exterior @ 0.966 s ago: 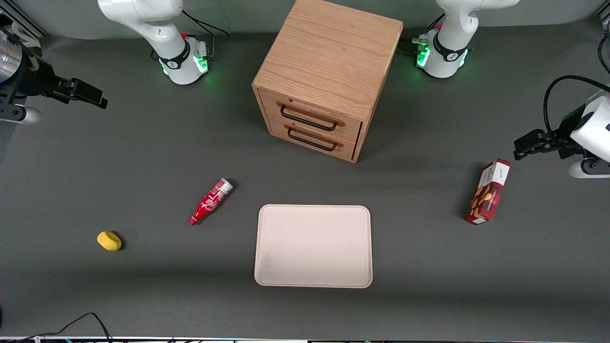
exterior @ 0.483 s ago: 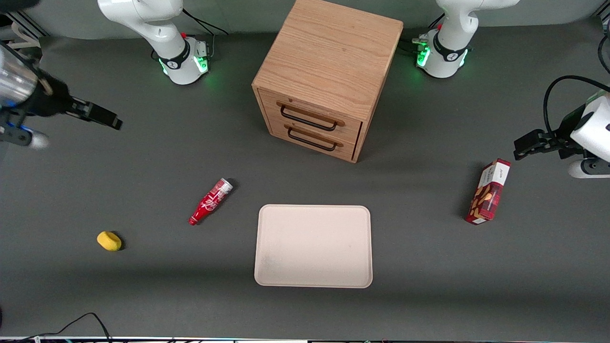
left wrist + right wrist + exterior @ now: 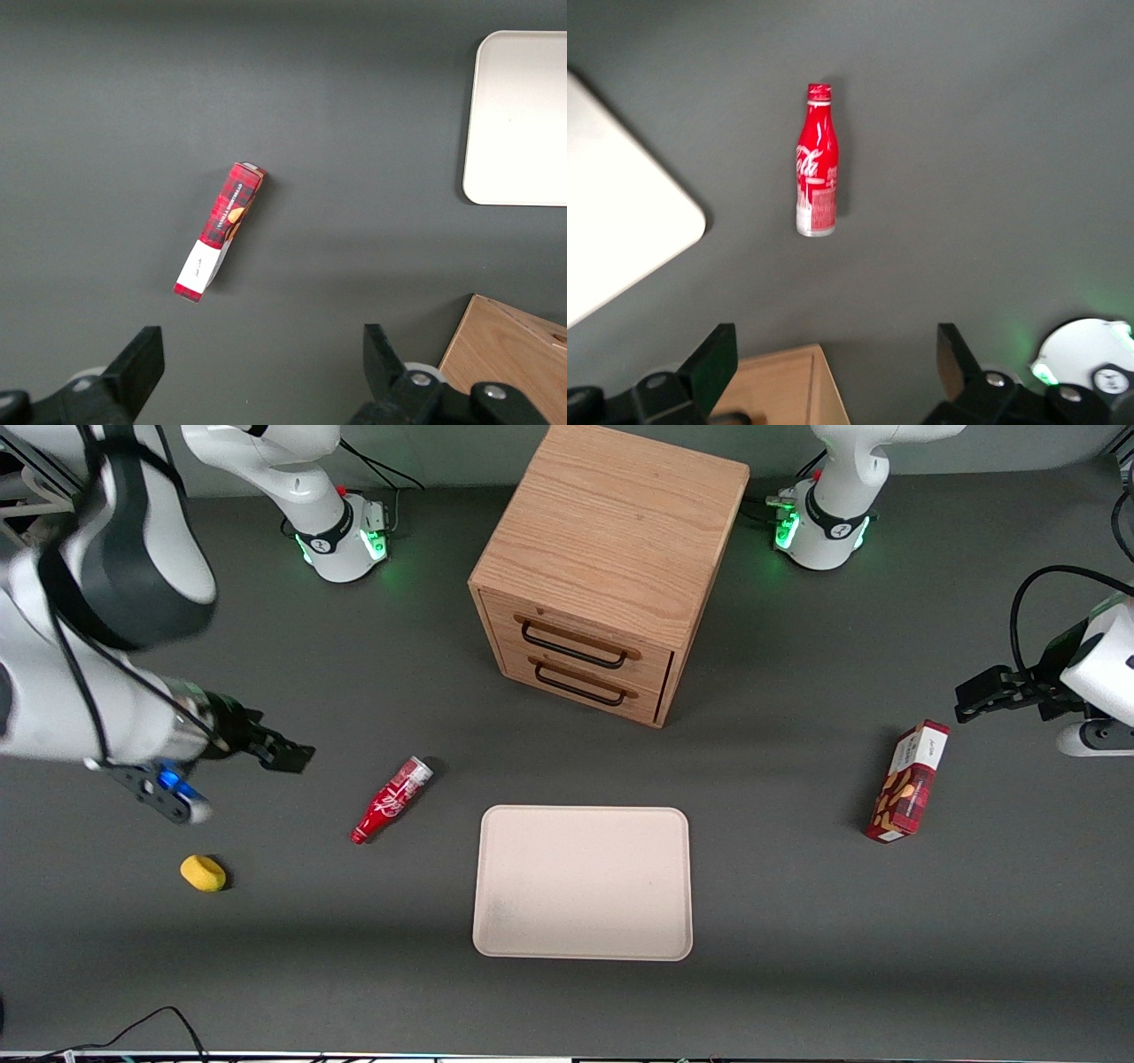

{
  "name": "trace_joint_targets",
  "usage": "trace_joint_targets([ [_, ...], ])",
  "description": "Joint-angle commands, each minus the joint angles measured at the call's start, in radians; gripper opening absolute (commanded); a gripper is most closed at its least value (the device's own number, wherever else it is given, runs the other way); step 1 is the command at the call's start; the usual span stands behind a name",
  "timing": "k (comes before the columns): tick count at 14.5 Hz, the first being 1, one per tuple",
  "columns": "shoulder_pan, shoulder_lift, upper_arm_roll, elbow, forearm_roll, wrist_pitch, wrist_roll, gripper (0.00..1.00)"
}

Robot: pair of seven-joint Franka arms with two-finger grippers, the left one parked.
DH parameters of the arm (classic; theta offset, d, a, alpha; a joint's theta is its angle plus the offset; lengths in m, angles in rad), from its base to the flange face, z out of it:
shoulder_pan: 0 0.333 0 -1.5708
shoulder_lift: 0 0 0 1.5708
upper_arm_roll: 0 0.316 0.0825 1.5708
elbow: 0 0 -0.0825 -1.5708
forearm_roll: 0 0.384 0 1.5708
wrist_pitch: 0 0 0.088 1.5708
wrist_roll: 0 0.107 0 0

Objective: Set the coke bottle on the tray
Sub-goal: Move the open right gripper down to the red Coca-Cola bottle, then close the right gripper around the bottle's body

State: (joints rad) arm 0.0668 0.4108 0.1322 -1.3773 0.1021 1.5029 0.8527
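Note:
The right gripper takes hold of the coke bottle by its labelled body (image 3: 389, 803) next and then places it on the beige tray (image 3: 583, 882).
The coke bottle (image 3: 392, 798) lies on its side on the grey table, cap end nearer the front camera, silvery base end pointing toward the drawer cabinet. It also shows in the right wrist view (image 3: 816, 161). The beige tray (image 3: 583, 882) lies flat beside it, toward the parked arm's end, bare; one corner of the tray (image 3: 620, 221) shows in the right wrist view. My right gripper (image 3: 285, 757) hangs above the table, apart from the bottle, toward the working arm's end. Its fingers (image 3: 713, 359) stand wide apart with nothing between them.
A wooden two-drawer cabinet (image 3: 611, 567) stands farther from the front camera than the tray. A yellow sponge-like lump (image 3: 203, 872) lies near the working arm's end. A red snack box (image 3: 908, 781) lies toward the parked arm's end. A black cable (image 3: 151, 1023) runs along the front edge.
My right arm has swung down and in from the table's edge toward the bottle, the gripper now much closer to it. The bottle, tray and other things have not moved.

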Motion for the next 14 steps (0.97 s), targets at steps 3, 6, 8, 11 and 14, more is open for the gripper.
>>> trace_joint_targets([
  [3,0.013,0.054,0.033,-0.197,-0.018,0.265,0.106,1.0],
  [6,0.014,0.063,0.056,-0.339,-0.067,0.471,0.158,1.0],
  [8,0.013,0.062,0.07,-0.416,-0.093,0.572,0.167,1.0],
  [11,0.01,0.072,0.07,-0.509,-0.134,0.724,0.167,1.0],
  [14,0.01,0.094,0.07,-0.569,-0.16,0.825,0.169,1.0],
])
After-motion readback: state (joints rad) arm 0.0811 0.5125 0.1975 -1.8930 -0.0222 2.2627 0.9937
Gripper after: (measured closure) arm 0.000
